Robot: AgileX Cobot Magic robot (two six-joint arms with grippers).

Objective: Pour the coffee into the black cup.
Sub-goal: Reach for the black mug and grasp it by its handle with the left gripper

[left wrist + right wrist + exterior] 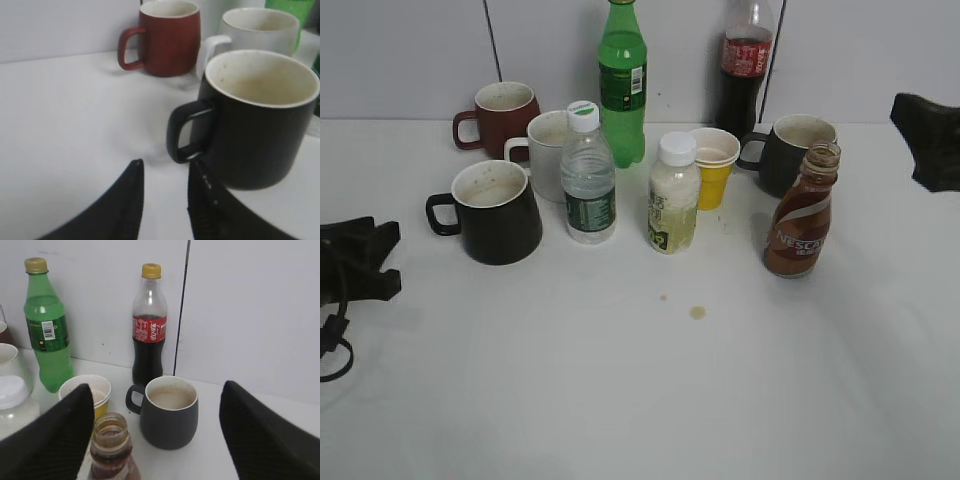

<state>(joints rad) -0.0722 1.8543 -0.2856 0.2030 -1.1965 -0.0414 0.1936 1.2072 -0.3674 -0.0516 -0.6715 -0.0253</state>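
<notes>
Next, the left gripper reaches the black cup and grabs its slim handle (440,214), which sticks out, since the black cup's round body (502,228) is wide.
The coffee is a curvy brown Nescafe bottle (802,215) with no cap, standing upright at the right; its open neck shows low in the right wrist view (111,445). The black cup (500,215) stands at the left, handle toward the left, cream inside. My left gripper (375,260) rests low at the left edge; in the left wrist view (165,170) it is open and empty, just short of the cup's (255,125) handle. My right gripper (930,135) hovers at the far right, wide open and empty (156,390), to the right of and above the bottle.
A dark red mug (503,115), white mug (548,150), water bottle (587,175), green bottle (622,80), pale drink bottle (673,195), yellow cup (713,165), cola bottle (745,70) and dark grey mug (790,150) crowd the back. Brown drips (697,312) mark the table.
</notes>
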